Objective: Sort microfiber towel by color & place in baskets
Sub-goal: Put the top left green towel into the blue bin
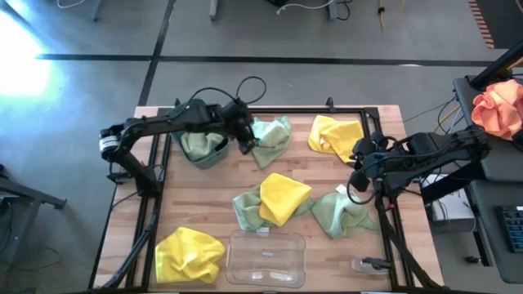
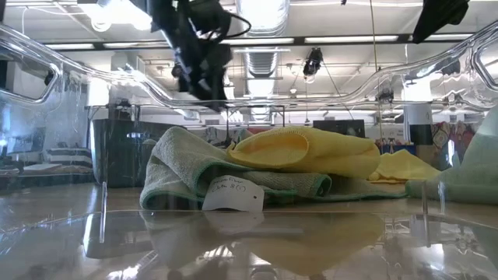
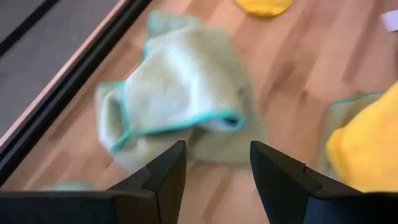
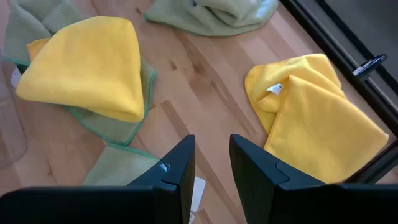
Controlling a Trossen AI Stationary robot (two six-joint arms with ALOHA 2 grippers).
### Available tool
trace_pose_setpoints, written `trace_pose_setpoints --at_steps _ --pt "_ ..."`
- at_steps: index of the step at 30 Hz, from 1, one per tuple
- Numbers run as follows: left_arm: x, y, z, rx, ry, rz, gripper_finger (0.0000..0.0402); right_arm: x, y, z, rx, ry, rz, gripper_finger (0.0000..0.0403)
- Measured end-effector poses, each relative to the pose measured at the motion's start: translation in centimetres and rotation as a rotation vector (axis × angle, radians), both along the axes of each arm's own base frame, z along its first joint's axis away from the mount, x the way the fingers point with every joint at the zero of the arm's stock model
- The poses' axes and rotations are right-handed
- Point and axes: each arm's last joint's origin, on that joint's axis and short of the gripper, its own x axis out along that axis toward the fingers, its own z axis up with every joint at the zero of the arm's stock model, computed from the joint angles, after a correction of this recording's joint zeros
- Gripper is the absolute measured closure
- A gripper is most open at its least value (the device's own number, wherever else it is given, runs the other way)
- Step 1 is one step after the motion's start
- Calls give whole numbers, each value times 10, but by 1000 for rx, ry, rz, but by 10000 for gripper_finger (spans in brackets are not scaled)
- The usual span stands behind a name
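Note:
My left gripper should grab the pale green towel by a bunched fold [image 1: 274,137] next, so that I can sort the towel into the dark teal basket [image 1: 214,157].
My left gripper [image 1: 246,144] [image 3: 217,168] hovers open at the far side of the table. It is between the dark teal basket [image 1: 214,157], which holds a green towel [image 1: 196,143], and a crumpled pale green towel [image 1: 272,139] [image 3: 180,106] lying flat on the wood. Nothing is between its fingers. My right gripper [image 1: 358,175] [image 4: 211,168] waits open above the table's right side, beside a yellow towel [image 1: 335,135] [image 4: 317,106]. At the middle, a yellow towel [image 1: 283,196] [image 4: 87,62] lies on top of a green one [image 1: 245,208]. The clear basket [image 1: 265,257] stands at the near edge.
Another green towel [image 1: 343,214] lies at the near right and another yellow towel [image 1: 189,253] at the near left corner. A black frame rail [image 1: 155,175] runs along the table's sides. An orange-pink cloth bundle [image 1: 500,106] sits off the table to the right.

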Motion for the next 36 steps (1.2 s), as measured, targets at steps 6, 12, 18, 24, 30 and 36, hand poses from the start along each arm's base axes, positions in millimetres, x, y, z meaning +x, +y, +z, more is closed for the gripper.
trace_pose_setpoints --at_steps 6,12,18,24,30,36 --pt "24 10 -11 -7 107 -69 239 0 0 0 -3 -1 -4 310" --pt "52 21 -26 16 166 -138 239 0 0 0 -3 0 -4 310" --pt "71 30 -40 28 202 -178 239 0 0 0 -3 0 -4 310" --pt "79 36 -57 17 244 -189 239 0 0 0 -2 -1 -4 310" --pt "82 38 -71 2 282 -196 239 0 0 -1 -2 0 -4 310" --pt "83 38 -79 -5 298 -195 239 0 0 -1 -3 2 -4 310"
